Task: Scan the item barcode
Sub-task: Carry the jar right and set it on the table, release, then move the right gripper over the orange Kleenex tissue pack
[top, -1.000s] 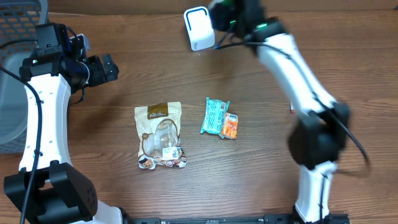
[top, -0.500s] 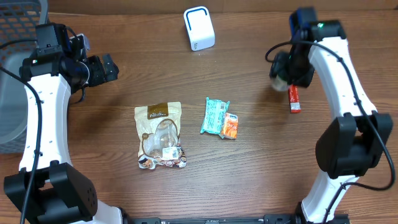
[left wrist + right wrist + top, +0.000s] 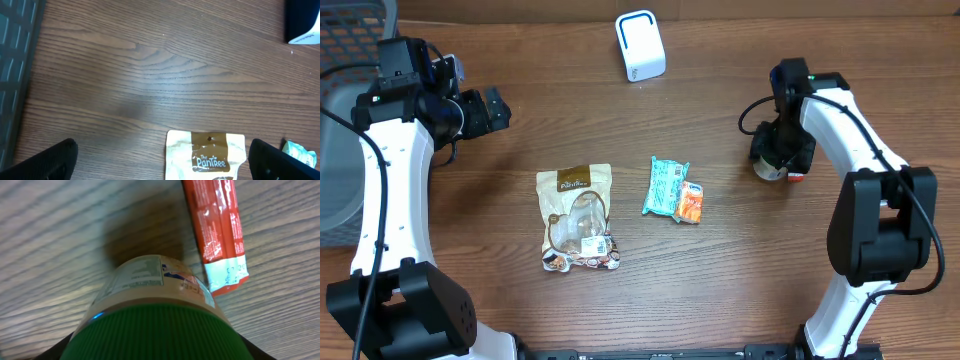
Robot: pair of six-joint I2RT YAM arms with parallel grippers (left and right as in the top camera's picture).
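The jar's lower edge (image 3: 767,178) (image 3: 146,259) touches the tabletop beside the end of the red packet, so my right gripper needs to let go of the jar.
A jar with a ribbed green lid (image 3: 155,330) and a tan label fills the right wrist view, and my right gripper (image 3: 160,352) is shut on it at the lid. From overhead, the jar (image 3: 769,166) is low over the table at the right, under my right gripper (image 3: 777,150), and next to a red packet (image 3: 797,173). The white scanner (image 3: 640,45) with a blue rim stands at the back middle, apart from the jar. My left gripper (image 3: 486,110) is open over bare wood at the left, holding nothing.
A tan Pantree pouch (image 3: 578,218) lies left of centre; it also shows between my open left gripper (image 3: 162,162) fingers as a pouch (image 3: 207,155). A teal packet (image 3: 666,186) and an orange packet (image 3: 690,203) lie mid-table. A grey basket (image 3: 340,150) borders the left edge.
My right arm swung from beside the scanner at the back over to the right side and came down with the jar next to the red packet. The left arm stayed put.
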